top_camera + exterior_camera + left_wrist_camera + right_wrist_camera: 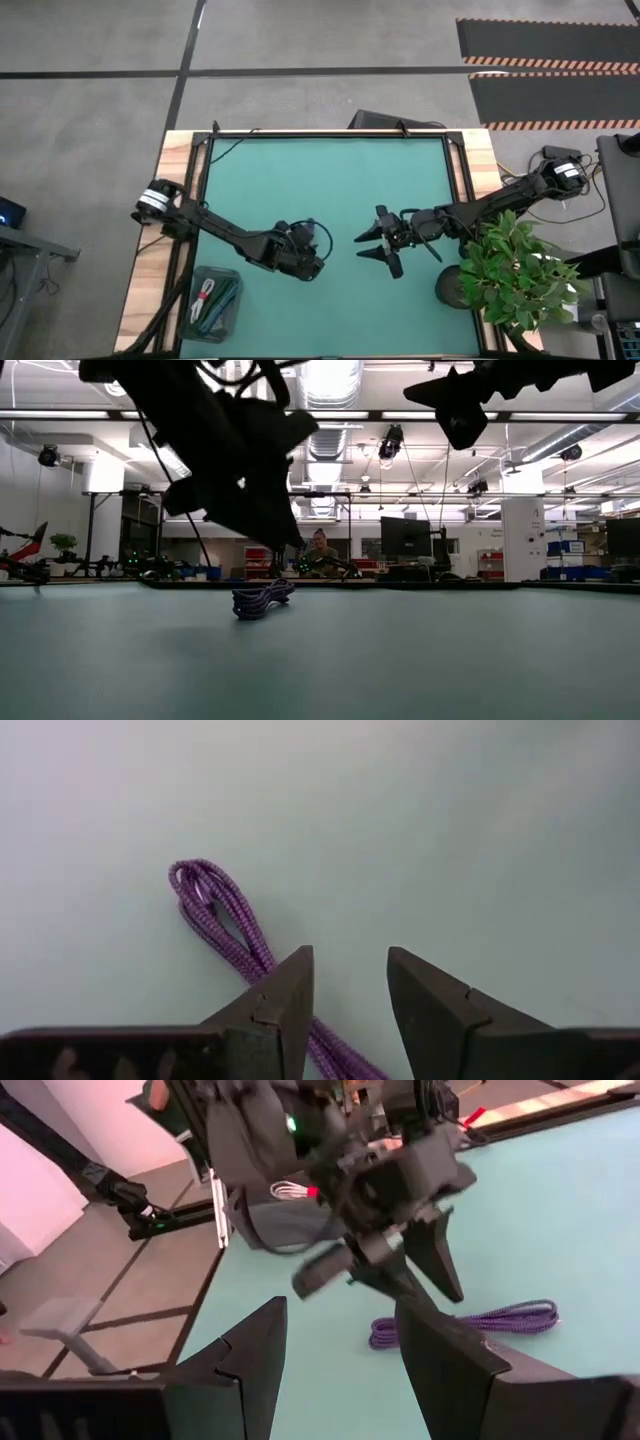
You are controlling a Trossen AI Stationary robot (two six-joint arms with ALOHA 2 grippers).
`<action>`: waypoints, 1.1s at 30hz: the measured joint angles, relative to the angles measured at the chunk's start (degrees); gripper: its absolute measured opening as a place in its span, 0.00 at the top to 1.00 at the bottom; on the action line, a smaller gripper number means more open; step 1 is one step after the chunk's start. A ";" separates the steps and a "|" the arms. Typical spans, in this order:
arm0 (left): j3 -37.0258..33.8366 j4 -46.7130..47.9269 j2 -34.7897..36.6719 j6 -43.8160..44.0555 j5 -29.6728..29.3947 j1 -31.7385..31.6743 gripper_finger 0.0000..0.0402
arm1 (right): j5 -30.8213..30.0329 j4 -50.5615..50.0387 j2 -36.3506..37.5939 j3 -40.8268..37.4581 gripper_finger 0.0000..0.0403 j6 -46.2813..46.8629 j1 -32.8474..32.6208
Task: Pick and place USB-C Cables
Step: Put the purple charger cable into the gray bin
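Observation:
My left gripper should next grab the purple bundle by its gathered middle (334, 1048), then place it in the grey bin with the other cables.
A dark purple braided cable bundle (222, 916) lies flat on the green mat, also seen in the low view (262, 599) and the right wrist view (470, 1321). My left gripper (350, 995) is open and points down just above it, with one end of the bundle running under the fingers. In the high view the left gripper (310, 266) hides the bundle. My right gripper (383, 246) is open and hangs empty over the mat's middle, facing the left one. A white bundle with a red tie (205, 296) and teal bundles (226, 298) lie in a grey bin (198, 325).
The grey bin sits at the mat's near left corner. A potted plant (517, 272) stands at the near right, beside my right arm. A dark device (376, 120) sits past the far edge. Wooden strips border the mat (330, 190) on the left and right.

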State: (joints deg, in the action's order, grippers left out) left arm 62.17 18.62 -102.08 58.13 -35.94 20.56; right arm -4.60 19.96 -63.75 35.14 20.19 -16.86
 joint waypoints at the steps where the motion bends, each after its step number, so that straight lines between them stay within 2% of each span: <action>1: 0.01 -0.89 -0.97 0.01 -0.40 -0.10 0.72 | 0.00 0.21 0.03 0.02 0.56 -0.33 0.00; 6: 0.86 -1.63 -4.52 0.00 -0.73 -1.08 0.72 | 0.00 -0.33 1.87 0.06 0.56 -1.87 0.02; 33: -1.85 -1.60 -4.66 1.49 -2.28 -1.49 0.72 | -1.60 0.01 2.84 0.04 0.56 -3.92 0.02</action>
State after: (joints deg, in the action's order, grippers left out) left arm 60.32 17.02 -106.74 59.61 -38.22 19.07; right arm -6.20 19.97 -60.90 35.18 16.27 -16.84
